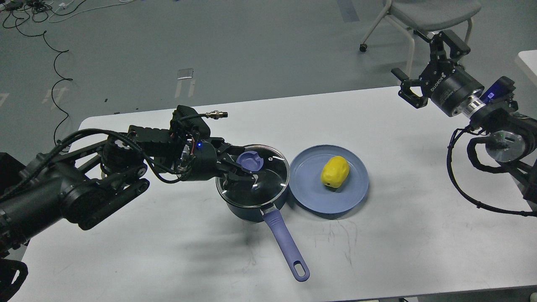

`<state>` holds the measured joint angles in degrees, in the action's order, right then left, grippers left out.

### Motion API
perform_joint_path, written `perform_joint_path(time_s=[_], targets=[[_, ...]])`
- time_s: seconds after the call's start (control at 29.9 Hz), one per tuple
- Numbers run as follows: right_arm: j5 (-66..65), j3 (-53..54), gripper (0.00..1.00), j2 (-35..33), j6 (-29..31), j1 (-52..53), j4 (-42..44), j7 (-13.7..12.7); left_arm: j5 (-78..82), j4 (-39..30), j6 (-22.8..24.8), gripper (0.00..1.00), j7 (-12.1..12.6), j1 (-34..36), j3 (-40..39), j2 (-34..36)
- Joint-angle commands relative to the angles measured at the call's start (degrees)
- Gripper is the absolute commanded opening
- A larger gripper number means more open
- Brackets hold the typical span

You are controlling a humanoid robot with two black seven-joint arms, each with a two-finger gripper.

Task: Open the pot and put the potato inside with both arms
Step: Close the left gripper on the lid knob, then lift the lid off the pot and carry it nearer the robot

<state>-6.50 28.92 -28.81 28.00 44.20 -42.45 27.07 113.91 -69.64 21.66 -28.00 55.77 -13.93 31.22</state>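
Note:
The glass lid is wider than my open fingers, so my left gripper should next grab the lid by its narrow purple knob [250, 160] to open the pot [245, 212].
A dark blue pot [245, 212] with a purple handle [287, 245] stands mid-table, covered by a glass lid [268, 182] with a purple knob [250, 160]. My left gripper [244, 164] is down on the lid, open, with one finger on each side of the knob; I cannot tell whether they touch it. A yellow potato [334, 171] lies on a blue plate [331, 201] just right of the pot. My right gripper [410, 54] is open and empty, held high over the table's far right corner, well away from the potato.
The white table [168, 251] has its front edge at the bottom of the view. A grey chair [432, 10] stands behind the far right corner. Cables [54, 50] lie on the floor at the far left. A white surface [529, 61] shows at the right edge.

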Motion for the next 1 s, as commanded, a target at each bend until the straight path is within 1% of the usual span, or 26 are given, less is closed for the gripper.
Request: perform_joint_path(time_s=[0.0,0.07,0.1,0.13,0.17,0.2,0.23,0.27,0.37,0.6,0.7,0.77,0.87,0.97], targets=[[0.0,0.0,1.0,-0.02,0.0,0.01,0.0,0.0,0.34,0.29,-0.74,0.97,0.0,-0.31,0.04,-0.02],[0.0,0.0,1.0,-0.02,0.0,0.01,0.0,0.0,0.43,0.56,-2.58,0.93,0.0,-0.48,0.13,-0.02],[0.0,0.0,1.0,-0.02,0.0,0.01,0.0,0.0,0.43,0.56,-2.59,0.93,0.0,-0.48,0.13,-0.02],[0.0,0.0,1.0,-0.02,0.0,0.01,0.0,0.0,0.52,0.65,-3.46,0.89,0.0,-0.74,0.3,-0.02],[0.0,0.0,1.0,-0.02,0.0,0.01,0.0,0.0,0.61,0.65,-3.9,0.76,0.0,-0.92,0.3,0.07],[0.0,0.0,1.0,-0.02,0.0,0.01,0.0,0.0,0.61,0.65,-4.0,0.69,0.0,-1.01,0.3,0.07],[0.0,0.0,1.0,-0.02,0.0,0.01,0.0,0.0,0.7,0.73,-4.0,0.6,0.0,-1.01,0.3,0.07],[-0.09,0.0,1.0,0.07,0.0,0.01,0.0,0.0,0.7,0.65,-4.0,0.55,0.0,-1.01,0.3,0.07],[0.0,0.09,1.0,0.24,0.0,0.01,0.0,0.0,0.78,0.65,-4.0,0.47,0.0,-1.01,0.3,0.07],[0.0,0.0,1.0,0.33,0.0,0.01,0.0,0.0,0.96,0.56,-4.0,0.47,0.0,-1.1,0.3,0.16],[0.0,0.0,1.0,0.33,0.0,0.01,0.0,0.0,0.96,0.47,-4.0,0.43,0.0,-1.01,0.3,0.33],[0.0,0.09,1.0,0.33,0.0,0.01,0.0,0.0,0.79,0.3,-4.0,0.42,0.0,-0.66,0.22,0.51],[0.0,0.09,1.0,0.16,0.0,0.1,0.0,0.0,0.52,-0.58,-4.0,0.43,0.0,0.74,-0.05,1.47],[0.0,0.09,1.0,0.16,0.0,0.1,0.0,0.0,-0.09,-2.25,-3.82,0.43,0.0,3.82,0.04,4.28]])
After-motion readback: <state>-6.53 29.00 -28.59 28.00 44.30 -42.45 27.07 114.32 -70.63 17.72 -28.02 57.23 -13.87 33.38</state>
